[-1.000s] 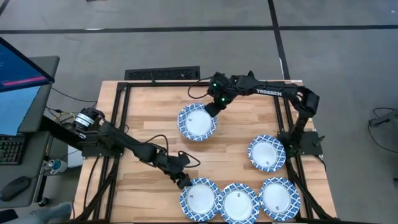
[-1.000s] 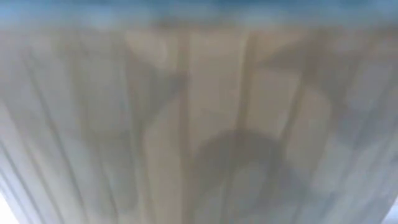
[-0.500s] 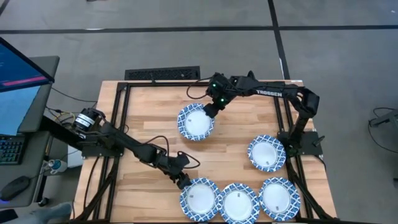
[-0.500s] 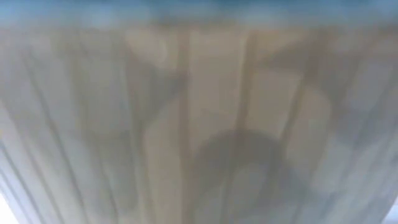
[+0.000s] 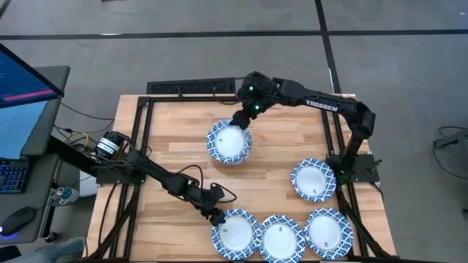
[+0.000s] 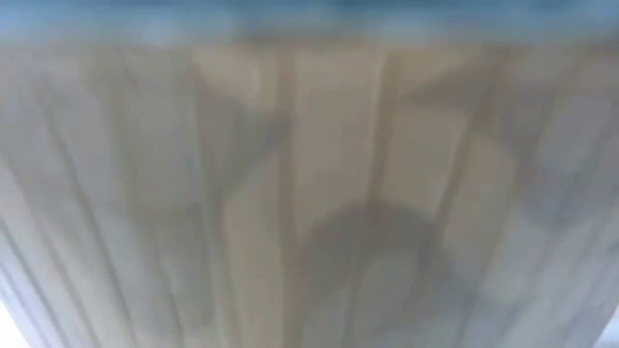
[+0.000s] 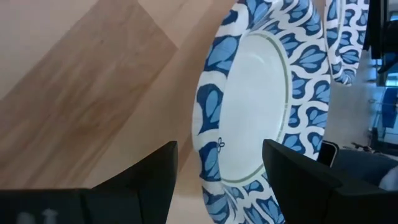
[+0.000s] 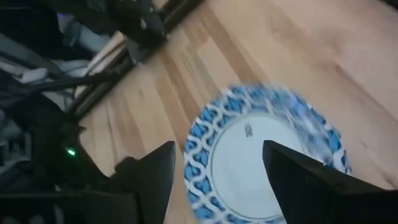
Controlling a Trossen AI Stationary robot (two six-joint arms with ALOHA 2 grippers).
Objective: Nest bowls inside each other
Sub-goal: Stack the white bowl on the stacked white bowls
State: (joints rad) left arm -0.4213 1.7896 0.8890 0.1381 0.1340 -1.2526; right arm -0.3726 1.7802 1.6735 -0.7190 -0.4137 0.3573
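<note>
The robot should nest this single bowl inside the bowl beside its right gripper, so its left gripper should next grab the single bowl by its patterned rim [image 5: 219, 227] [image 7: 212, 180].
Five blue-and-white patterned bowls lie bottom down on the wooden table. One bowl [image 5: 229, 142] sits in the far middle, one [image 5: 314, 180] at the right, and three [image 5: 235, 234] [image 5: 281, 237] [image 5: 327, 232] in a row along the near edge. My right gripper [image 5: 240, 120] [image 8: 219, 146] hovers open above the far bowl's [image 8: 261, 155] far rim. My left gripper [image 5: 217, 217] [image 7: 219, 144] is open and low at the near-left bowl. That bowl's left rim [image 7: 208, 149] lies between its fingers, one over the inside and one outside, with a gap on each side.
A black metal frame [image 5: 139, 146] borders the table, with cables along its left side. A dark keyboard-like bar [image 5: 191, 87] lies at the far edge and a monitor [image 5: 22, 95] stands off the left side. Bare wood shows between the far bowl and the near row. The low view is blurred.
My right gripper has opened and let go of the far bowl's rim, then gone up and a little toward the table's far left. The bowl now lies flat, shifted slightly left. My left gripper has edged toward the near-left bowl's rim, still open.
</note>
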